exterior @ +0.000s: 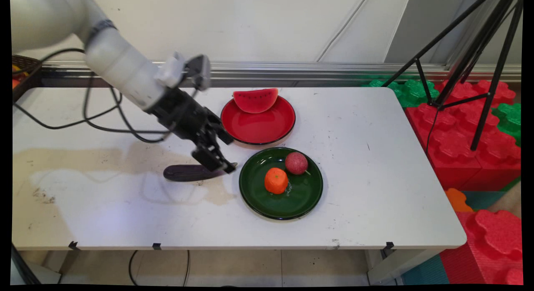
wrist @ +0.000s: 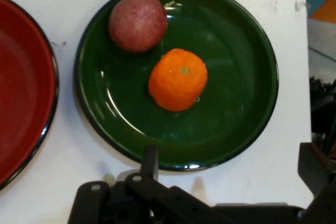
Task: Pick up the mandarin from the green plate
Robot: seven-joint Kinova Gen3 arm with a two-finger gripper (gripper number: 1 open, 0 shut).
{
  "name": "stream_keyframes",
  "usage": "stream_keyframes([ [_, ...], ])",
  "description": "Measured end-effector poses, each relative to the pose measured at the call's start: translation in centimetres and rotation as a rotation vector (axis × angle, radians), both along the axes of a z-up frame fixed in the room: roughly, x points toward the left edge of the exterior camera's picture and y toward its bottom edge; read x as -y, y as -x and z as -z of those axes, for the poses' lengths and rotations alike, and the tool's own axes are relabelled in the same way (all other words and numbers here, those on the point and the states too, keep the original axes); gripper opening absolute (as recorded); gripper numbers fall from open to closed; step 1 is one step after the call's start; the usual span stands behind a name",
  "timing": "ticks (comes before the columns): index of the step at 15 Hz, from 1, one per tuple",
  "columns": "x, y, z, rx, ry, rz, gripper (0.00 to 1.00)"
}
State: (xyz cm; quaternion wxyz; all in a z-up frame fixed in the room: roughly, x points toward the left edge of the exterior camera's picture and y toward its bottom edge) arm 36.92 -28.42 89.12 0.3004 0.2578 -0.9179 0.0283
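My gripper reaches the orange mandarin and takes hold of its rounded sides next, to free the green plate of it.
My gripper hangs low over the table between the two plates and a dark purple eggplant, open and holding nothing. The eggplant lies flat on the table, and its right end is hidden behind my lower finger. Just right of the gripper stands a green plate holding an orange mandarin and a dark red round fruit. The hand view looks straight down on that green plate, the mandarin and the red fruit. A watermelon slice rests on the far rim of a red plate.
Black cables hang from the arm over the table's left part. A dark basket sits at the far left corner. A black tripod and red and green foam blocks stand beyond the table's right edge.
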Motion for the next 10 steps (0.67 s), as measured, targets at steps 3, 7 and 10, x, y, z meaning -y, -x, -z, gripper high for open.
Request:
stream_keyframes([
  [3, 1.1, 2.3, 2.2, 0.023, -0.008, 0.021, 1.00],
  [7, 2.6, 4.6, 4.8, 0.054, -0.013, 0.054, 1.00],
  [10, 3.9, 6.1, 6.8, 0.074, -0.010, 0.083, 1.00],
])
